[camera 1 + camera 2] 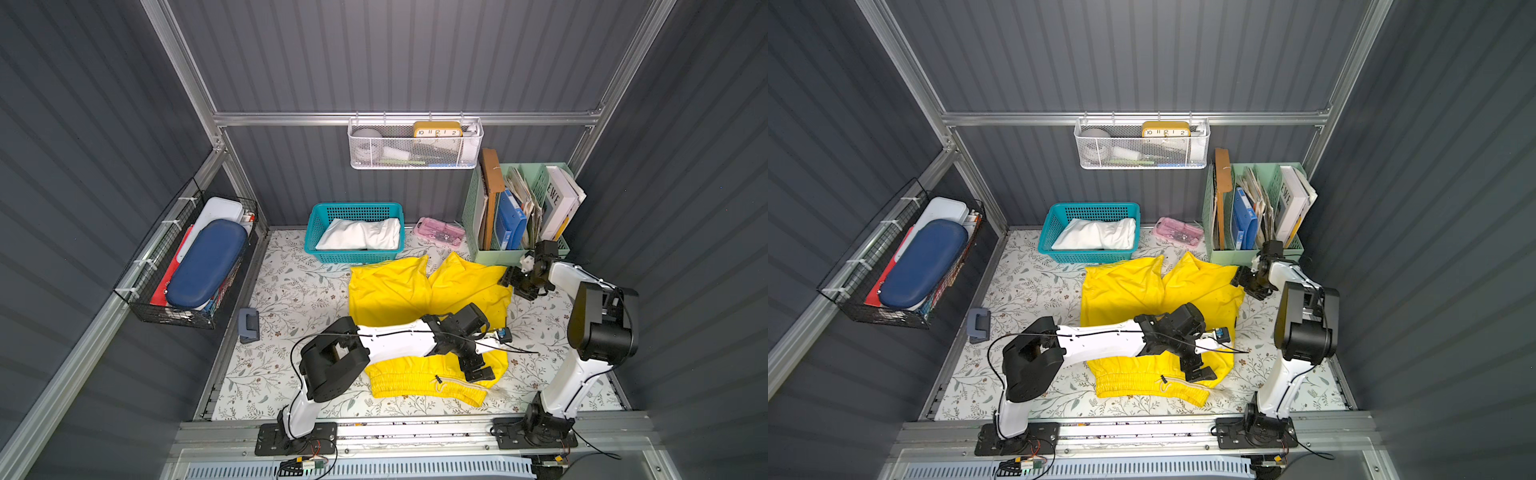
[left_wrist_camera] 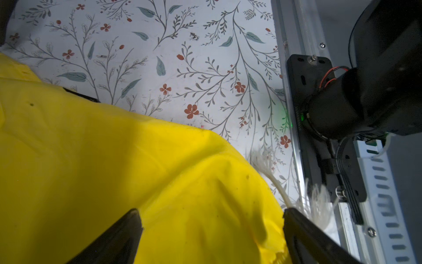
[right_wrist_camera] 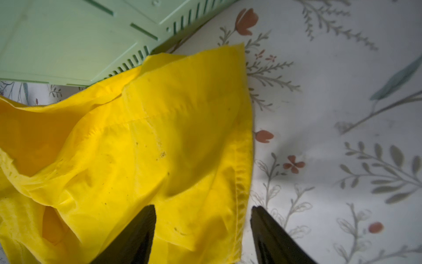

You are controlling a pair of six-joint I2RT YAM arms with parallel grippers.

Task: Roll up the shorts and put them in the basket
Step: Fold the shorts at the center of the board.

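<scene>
The hem is below my right gripper's fingers and between them, and their shadow is on the cloth. My right gripper needs to go lower first, then close on the hem.
The yellow shorts lie spread on the floral table, legs toward the back, gathered waistband and whitish drawstring at the front. My left gripper stands open over the cloth at the waistband's right end, its jaws wide apart with yellow fabric between them. My right gripper is open too, straddling the hemmed outer edge of the right leg. The white shorts lie bundled in the teal basket.
A green file organiser stands just behind the right gripper, touching the leg's corner. A pink case lies beside the basket. A grey-blue hole punch sits at the left edge. The right arm's base is close to the left gripper.
</scene>
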